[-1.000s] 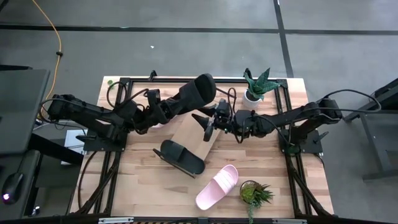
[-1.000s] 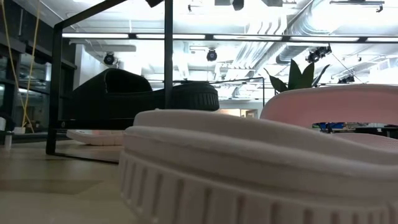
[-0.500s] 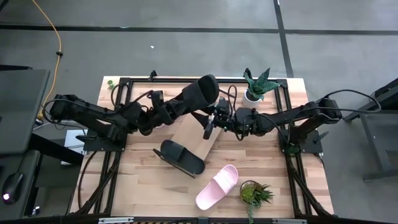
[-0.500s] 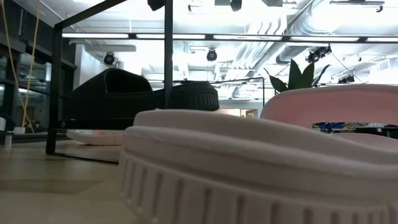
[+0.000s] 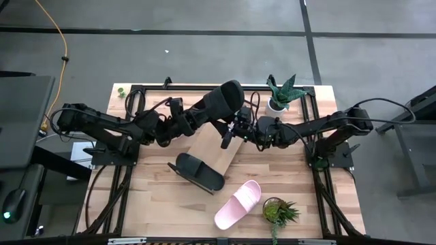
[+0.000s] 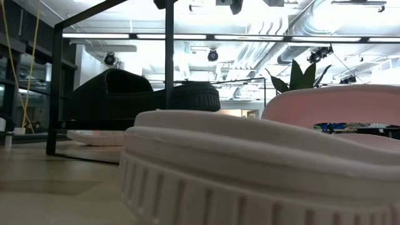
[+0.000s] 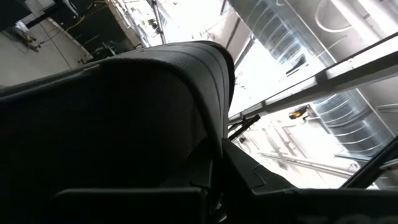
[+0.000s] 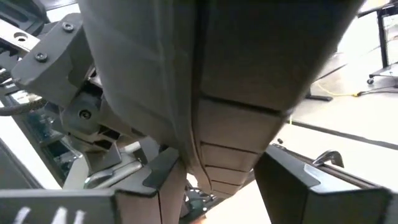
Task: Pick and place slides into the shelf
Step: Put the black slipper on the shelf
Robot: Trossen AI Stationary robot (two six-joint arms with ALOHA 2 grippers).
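Note:
The black slide is raised. My right gripper will take it by the edge of its sole (image 8: 217, 158) next, so that I can place it into the shelf.
A black slide (image 5: 220, 103) is raised above the shelf (image 5: 212, 151), a light board on a black wire frame. My left gripper (image 5: 193, 120) is shut on it. My right gripper (image 5: 229, 133) is open; in the right wrist view its fingers (image 8: 165, 180) stand on either side of the slide's narrow edge (image 8: 230, 162), and I cannot tell whether they touch it. A second black slide (image 5: 197, 172) lies sole down on the shelf. One pink slide (image 5: 238, 204) lies near the table's near edge. Another pale slide (image 6: 94, 136) lies on the table beside the shelf, under my left arm. My left gripper holds the black slide by its end nearest the left arm (image 5: 201, 116), coming from the table's left side. The slide is lifted clear and slants up toward the far right. The fingers show against the slide (image 7: 124, 112) at the bottom of the left wrist view.
A potted plant (image 5: 281, 95) stands at the far right corner, and a second one (image 5: 279, 212) sits near the pink slide at the near edge. The black cage frame (image 5: 310, 129) runs along the table's sides.
My left arm has carried the raised black slide a little toward the table's right. My right gripper has moved slightly toward the far edge and closer under the slide, staying open.

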